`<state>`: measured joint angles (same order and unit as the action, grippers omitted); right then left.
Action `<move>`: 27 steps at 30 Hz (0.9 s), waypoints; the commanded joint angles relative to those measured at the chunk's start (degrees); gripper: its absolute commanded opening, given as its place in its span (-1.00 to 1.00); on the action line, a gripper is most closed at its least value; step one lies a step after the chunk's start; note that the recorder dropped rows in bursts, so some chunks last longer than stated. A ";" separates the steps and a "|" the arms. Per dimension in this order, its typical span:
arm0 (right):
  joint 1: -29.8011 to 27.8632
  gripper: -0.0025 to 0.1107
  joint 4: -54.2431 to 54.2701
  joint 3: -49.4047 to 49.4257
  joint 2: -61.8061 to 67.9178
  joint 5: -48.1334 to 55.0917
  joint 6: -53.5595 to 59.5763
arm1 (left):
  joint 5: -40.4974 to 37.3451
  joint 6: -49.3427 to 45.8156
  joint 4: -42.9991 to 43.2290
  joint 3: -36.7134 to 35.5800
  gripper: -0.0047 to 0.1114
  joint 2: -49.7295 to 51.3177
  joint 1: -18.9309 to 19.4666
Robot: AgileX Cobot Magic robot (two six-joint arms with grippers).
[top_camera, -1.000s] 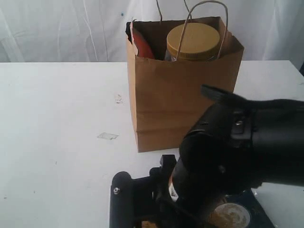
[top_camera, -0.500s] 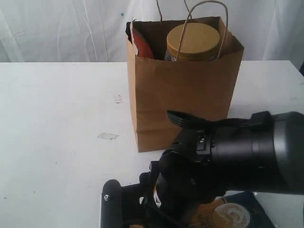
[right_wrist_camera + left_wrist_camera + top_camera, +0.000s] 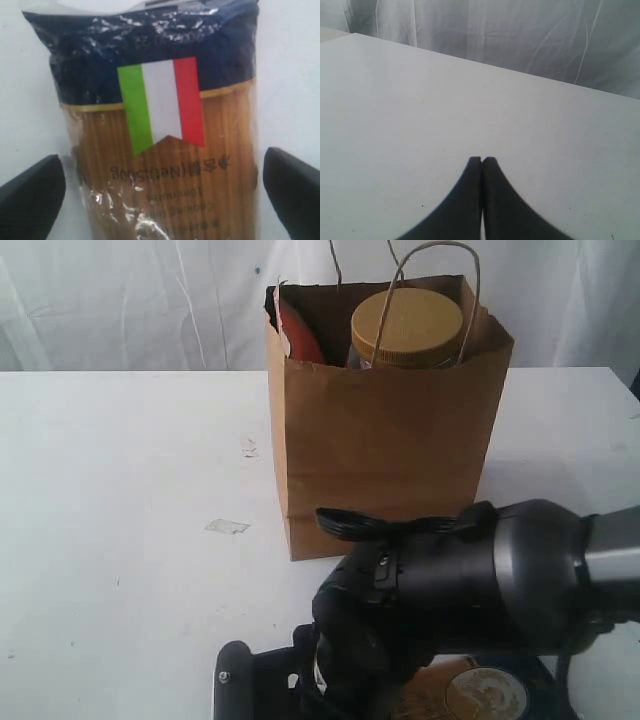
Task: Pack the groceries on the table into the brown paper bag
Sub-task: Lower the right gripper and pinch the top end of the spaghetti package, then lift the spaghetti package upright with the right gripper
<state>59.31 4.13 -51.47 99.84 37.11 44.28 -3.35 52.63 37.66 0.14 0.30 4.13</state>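
I will next grab the pasta packet by its brown printed section [image 3: 167,186] with my right gripper to pack it into the brown paper bag.
The brown paper bag [image 3: 380,450] stands upright at the middle of the table [image 3: 120,490]. Inside it show a clear jar with a tan lid [image 3: 407,327] and an orange-red pouch [image 3: 298,335]. A long dark-blue-and-tan packet [image 3: 160,115] of pasta lies flat on the table at the front edge, partly under my right arm [image 3: 470,580]. My right gripper [image 3: 160,195] is open just above the packet, one finger [image 3: 30,195] on each side, not touching it. My left gripper [image 3: 482,159] is shut on nothing over bare tabletop.
A small clear scrap [image 3: 227,527] and a faint mark [image 3: 249,448] lie on the table left of the bag. A white curtain [image 3: 150,300] hangs behind. The bag's loop handles [image 3: 440,250] stick up above its rim.
My right arm has swung to the left and dropped lower across the front of the exterior view, over the packet. Bag and contents have not moved.
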 commanded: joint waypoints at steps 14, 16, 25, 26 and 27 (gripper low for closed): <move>0.08 -0.48 -1.44 0.22 0.37 0.23 0.54 | 0.35 -0.14 0.53 -0.14 -0.92 -0.27 -0.42; 0.08 -0.65 -2.99 0.22 0.37 1.52 0.54 | 0.35 -0.14 0.53 -0.14 -0.92 -0.27 -0.42; 0.08 -0.96 -4.13 0.22 0.37 2.85 -2.48 | 0.35 -0.14 0.53 -0.14 -0.92 -0.27 -0.42; 0.08 -0.96 -4.13 0.22 0.37 2.57 -3.47 | 0.35 -0.14 0.53 -0.14 -0.92 -0.27 -0.42; 0.08 -0.96 -4.13 0.22 0.37 1.93 -5.76 | 0.35 -0.14 0.53 -0.14 -0.92 -0.27 -0.42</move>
<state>59.31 1.10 -51.47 99.99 38.08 41.99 -3.35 52.63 37.66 0.14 0.30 4.13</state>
